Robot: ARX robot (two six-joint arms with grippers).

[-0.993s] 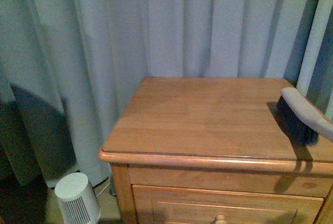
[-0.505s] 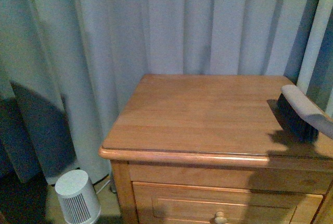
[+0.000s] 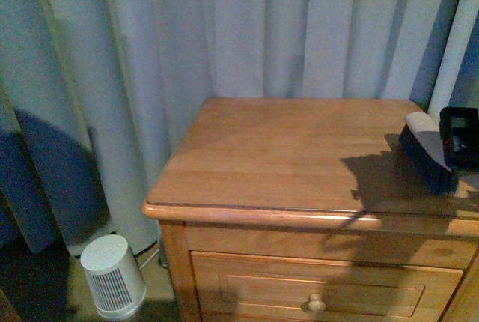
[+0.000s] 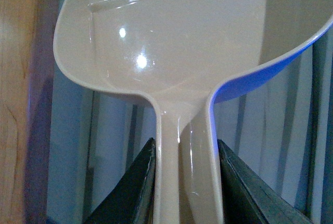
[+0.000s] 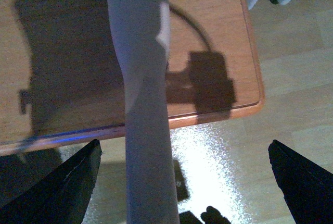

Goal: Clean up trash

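Observation:
The brush should be grabbed by its handle point(image 5: 150, 182) next. My right gripper should hold it there to sweep up the trash with the brush's dark bristles.
No trash shows in any view. In the left wrist view the mauve-grey dustpan point(image 4: 171, 41) fills the picture, its pan turned up in front of the curtain. My left gripper point(image 4: 186, 147) is shut on its handle, a finger pressed on each side. A brush with dark bristles and a grey back point(image 3: 426, 150) rests at the right edge of the wooden nightstand point(image 3: 284, 157). Part of my right arm point(image 3: 460, 136) is beside it. In the right wrist view the right gripper point(image 5: 183, 151) is open wide, with the brush handle point(image 5: 143, 104) between its fingers and touching neither.
Grey curtains point(image 3: 224, 30) hang close behind and to the left of the nightstand. A white cylindrical appliance point(image 3: 112, 275) stands on the floor at its left front corner. A drawer with a knob point(image 3: 316, 305) is below the top. The floor point(image 5: 291, 67) shows beyond the nightstand's edge.
The black end of my right arm has come into the front view beside the brush. Its shadow has spread across the right side of the nightstand's top.

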